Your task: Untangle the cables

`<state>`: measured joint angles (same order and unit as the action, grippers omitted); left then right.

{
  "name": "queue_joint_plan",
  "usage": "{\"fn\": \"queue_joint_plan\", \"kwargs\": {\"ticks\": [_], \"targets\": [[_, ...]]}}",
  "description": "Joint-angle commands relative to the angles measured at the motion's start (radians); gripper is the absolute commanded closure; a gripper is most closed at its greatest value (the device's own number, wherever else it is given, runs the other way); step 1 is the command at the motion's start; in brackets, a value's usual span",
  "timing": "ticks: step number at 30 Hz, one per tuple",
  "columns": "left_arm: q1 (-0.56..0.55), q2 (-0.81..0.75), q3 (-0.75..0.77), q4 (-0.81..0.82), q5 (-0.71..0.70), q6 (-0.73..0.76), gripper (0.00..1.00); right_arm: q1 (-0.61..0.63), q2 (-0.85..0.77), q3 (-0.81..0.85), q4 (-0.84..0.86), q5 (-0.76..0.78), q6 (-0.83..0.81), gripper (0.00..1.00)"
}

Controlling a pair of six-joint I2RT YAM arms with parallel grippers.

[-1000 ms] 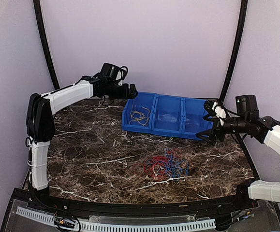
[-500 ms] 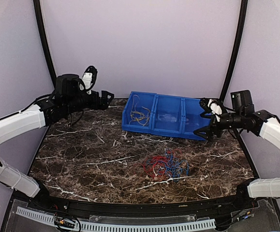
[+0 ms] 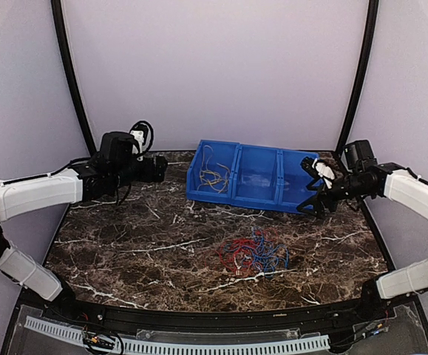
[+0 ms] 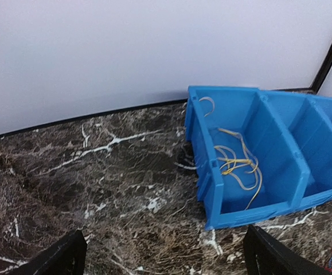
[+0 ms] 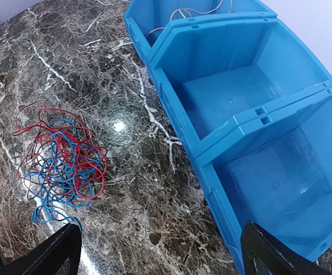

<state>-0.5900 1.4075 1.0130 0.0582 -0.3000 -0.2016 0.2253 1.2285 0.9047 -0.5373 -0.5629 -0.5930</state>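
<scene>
I will next use my right gripper to grip a blue cable at the tangle's outer edge (image 3: 285,259) (image 5: 54,216), away from red cables, so that I can untangle the cables.
A tangle of red and blue cables (image 3: 254,253) lies on the marble table near the middle front; it also shows in the right wrist view (image 5: 59,157). Several yellow cables (image 3: 214,177) lie in the left compartment of the blue bin (image 3: 262,200), also seen in the left wrist view (image 4: 237,166). My left gripper (image 3: 160,168) is open and empty, held at the back left, left of the bin. My right gripper (image 3: 316,195) is open and empty, held above the bin's right end. Both are well away from the tangle.
The blue bin (image 5: 252,114) has three compartments; the middle and right ones hold nothing I can see. Black curved frame posts (image 3: 72,70) rise at both back corners. A black rim with a white toothed strip (image 3: 199,344) runs along the near edge.
My left arm has swung away from the bin's left end to the back left. My right gripper has shifted slightly left and back, staying open by the bin's right end.
</scene>
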Motion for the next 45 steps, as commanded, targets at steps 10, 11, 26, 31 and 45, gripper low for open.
{"fn": "queue_joint_plan", "kwargs": {"ticks": [10,11,26,31,45], "targets": [[0.028,-0.054,-0.18,0.179,0.357,0.012,0.2,0.022,0.06,0.072,-0.188,-0.168,-0.281,0.32],[0.025,-0.049,-0.175,0.163,0.43,0.013,0.23,0.047,0.067,0.078,-0.198,-0.157,-0.293,0.35],[-0.117,-0.002,-0.239,0.28,0.596,-0.114,0.37,0.429,0.207,0.029,-0.149,0.162,-0.339,0.64],[-0.122,0.004,-0.231,0.28,0.619,-0.14,0.36,0.449,0.261,0.033,-0.162,0.197,-0.35,0.64],[-0.127,0.047,-0.203,0.317,0.635,-0.12,0.35,0.485,0.309,0.08,-0.191,0.22,-0.345,1.0]]}}
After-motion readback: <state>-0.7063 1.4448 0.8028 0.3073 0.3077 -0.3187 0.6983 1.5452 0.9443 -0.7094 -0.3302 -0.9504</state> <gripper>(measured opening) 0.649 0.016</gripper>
